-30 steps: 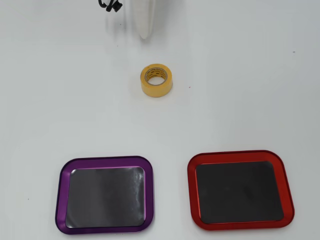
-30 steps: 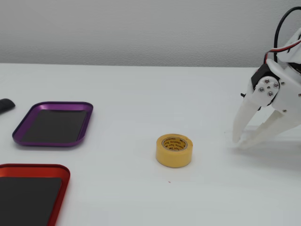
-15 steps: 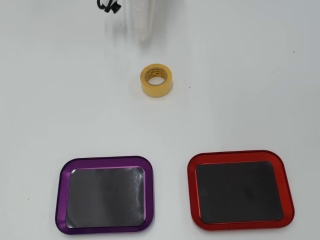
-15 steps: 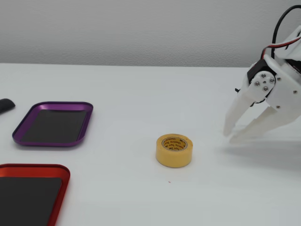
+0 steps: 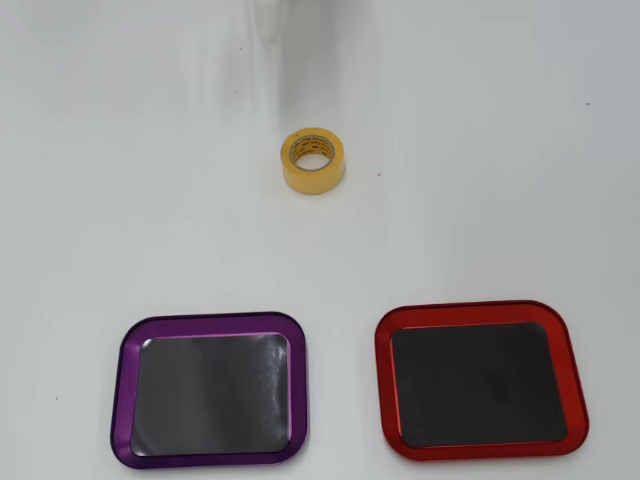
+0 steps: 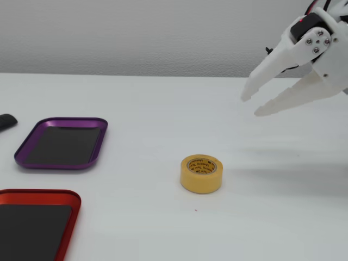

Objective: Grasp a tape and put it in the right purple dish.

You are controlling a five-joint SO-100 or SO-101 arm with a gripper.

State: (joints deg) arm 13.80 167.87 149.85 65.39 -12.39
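My gripper grabs the yellow tape roll by its ring side (image 5: 312, 133) next, to put it in the purple dish.
The tape (image 5: 313, 160) (image 6: 201, 173) is a small yellow roll lying flat on the white table, its hole facing up. The purple dish (image 5: 120, 390) (image 6: 60, 164) has a shiny purple rim and a dark, empty centre; it sits at the lower left of the overhead view and at the left of the fixed view. My white gripper (image 6: 251, 106) hangs in the air up and to the right of the tape, well clear of it. Its fingers are apart and hold nothing. In the overhead view the gripper is only a faint white blur at the top edge.
A red-rimmed tray (image 5: 381, 380) (image 6: 41, 193) of the same shape lies beside the purple dish, empty. A small dark object (image 6: 6, 122) pokes in at the left edge of the fixed view. White table surrounds the tape.
The gripper has lifted off the table and swung up and left in the fixed view, nearly leaving the overhead view. Tape and trays have not moved.
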